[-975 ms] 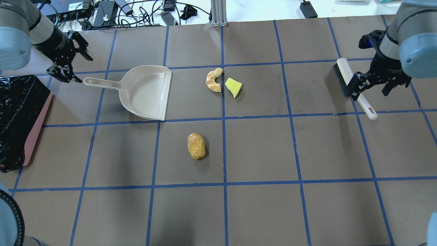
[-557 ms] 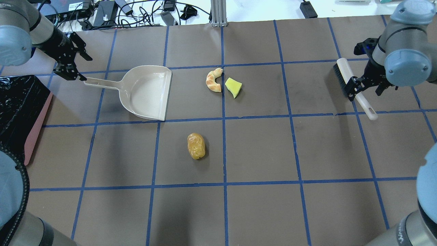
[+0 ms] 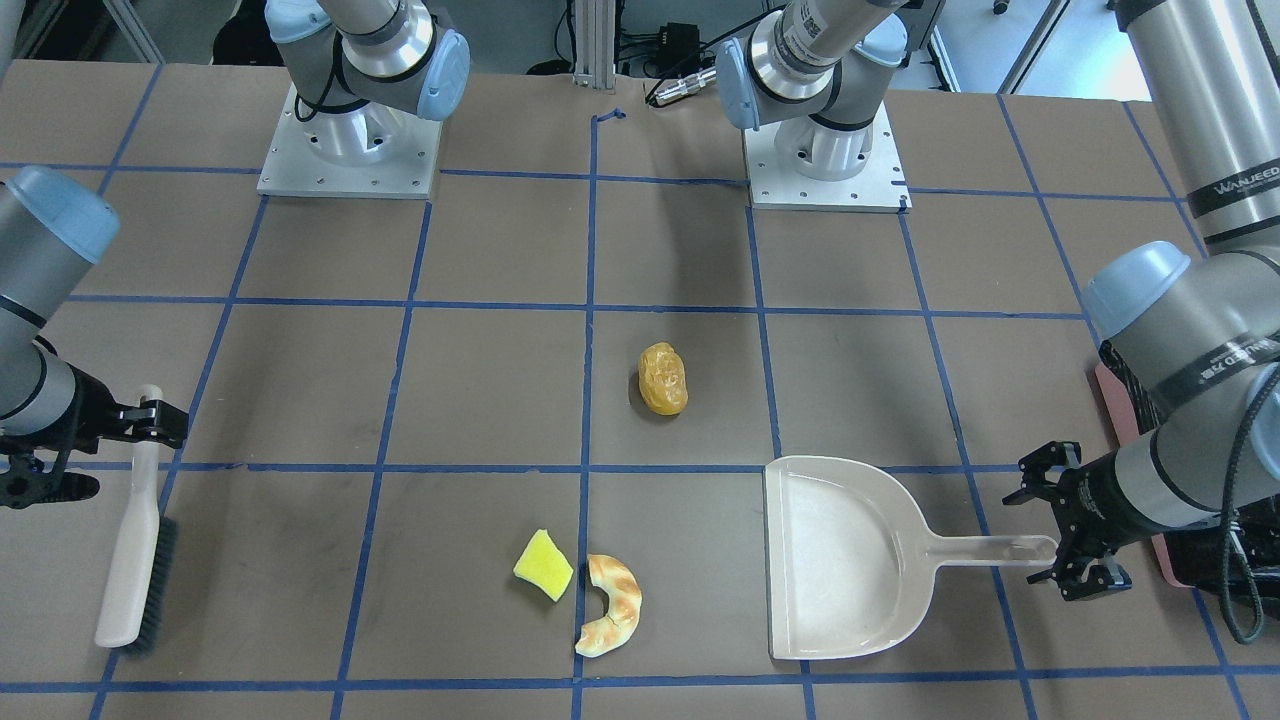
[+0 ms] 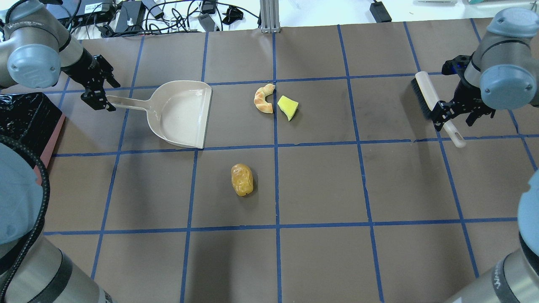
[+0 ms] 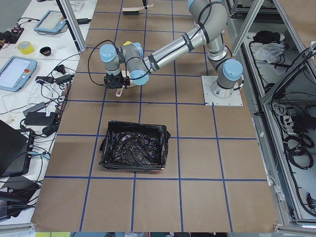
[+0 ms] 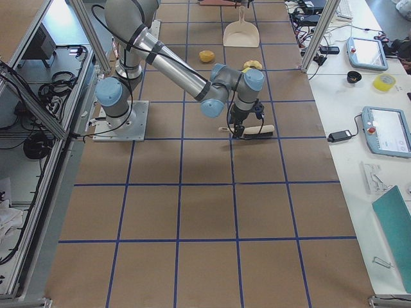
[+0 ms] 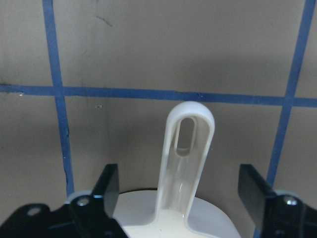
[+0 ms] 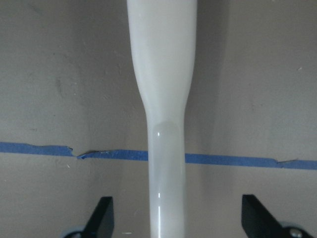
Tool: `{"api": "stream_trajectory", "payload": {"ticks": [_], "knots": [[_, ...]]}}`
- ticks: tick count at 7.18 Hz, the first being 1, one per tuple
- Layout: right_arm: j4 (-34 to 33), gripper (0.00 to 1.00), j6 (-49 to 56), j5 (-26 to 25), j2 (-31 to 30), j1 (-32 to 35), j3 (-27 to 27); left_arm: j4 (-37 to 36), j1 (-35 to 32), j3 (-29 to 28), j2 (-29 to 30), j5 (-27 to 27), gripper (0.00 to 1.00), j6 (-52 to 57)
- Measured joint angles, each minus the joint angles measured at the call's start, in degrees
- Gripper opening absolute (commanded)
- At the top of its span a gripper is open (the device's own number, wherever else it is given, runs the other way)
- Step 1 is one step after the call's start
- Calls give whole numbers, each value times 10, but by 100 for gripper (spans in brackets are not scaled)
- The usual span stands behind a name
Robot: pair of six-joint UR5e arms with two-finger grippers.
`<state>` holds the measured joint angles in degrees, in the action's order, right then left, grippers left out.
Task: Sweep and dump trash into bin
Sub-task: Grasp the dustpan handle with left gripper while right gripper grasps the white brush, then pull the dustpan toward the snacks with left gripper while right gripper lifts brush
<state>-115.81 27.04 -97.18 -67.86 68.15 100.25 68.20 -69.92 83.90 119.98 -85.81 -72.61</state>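
Observation:
I will sweep the trash into the dustpan (image 3: pixel 846 558) next, so I will grip the white brush by its slim handle (image 3: pixel 146 457) with my right gripper.
The trash lies on the table: a golden-brown roll (image 4: pixel 242 180), a pale croissant piece (image 4: pixel 264 99) and a yellow wedge (image 4: pixel 288 107) beside it. The beige dustpan (image 4: pixel 181 113) lies flat at the left, its mouth toward the trash. My left gripper (image 4: pixel 100 100) is open, its fingers (image 7: pixel 108 184) on either side of the dustpan handle's end. My right gripper (image 4: pixel 454 118) is open, straddling the handle of the brush (image 4: pixel 425 94). The bin (image 4: pixel 21 122), pink with a black bag, stands at the left edge.
Cables and power adapters (image 4: pixel 139 14) lie beyond the table's far edge. A metal post (image 4: pixel 268 17) stands at the far middle. The two arm bases (image 3: pixel 345 150) are bolted at the robot side. In the exterior left view the bin (image 5: pixel 133 153) has nothing in it.
My left gripper has come down and toward the dustpan handle's end, now straddling it. My right gripper has settled lower over the brush handle. The trash, dustpan and brush have not moved.

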Motion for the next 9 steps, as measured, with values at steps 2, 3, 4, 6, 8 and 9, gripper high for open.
{"api": "stream_trajectory", "payload": {"ticks": [2,3,4,6,8,9], "knots": [[-1,70,14,-1,-2,-1,17,-11,0,0,12,-10,87,-1],[-5,70,18,-1,-2,-1,28,-21,-1,0,18,-12,71,-1],[-8,70,20,-1,-3,-1,34,-27,-1,1,22,-12,30,0],[-12,68,23,0,-8,-1,32,-32,-3,3,24,-9,0,4],[-12,67,23,1,-16,-1,32,-33,-4,4,20,-4,0,6],[-12,62,22,3,-16,-1,35,-33,-5,4,16,-4,0,5]]}}
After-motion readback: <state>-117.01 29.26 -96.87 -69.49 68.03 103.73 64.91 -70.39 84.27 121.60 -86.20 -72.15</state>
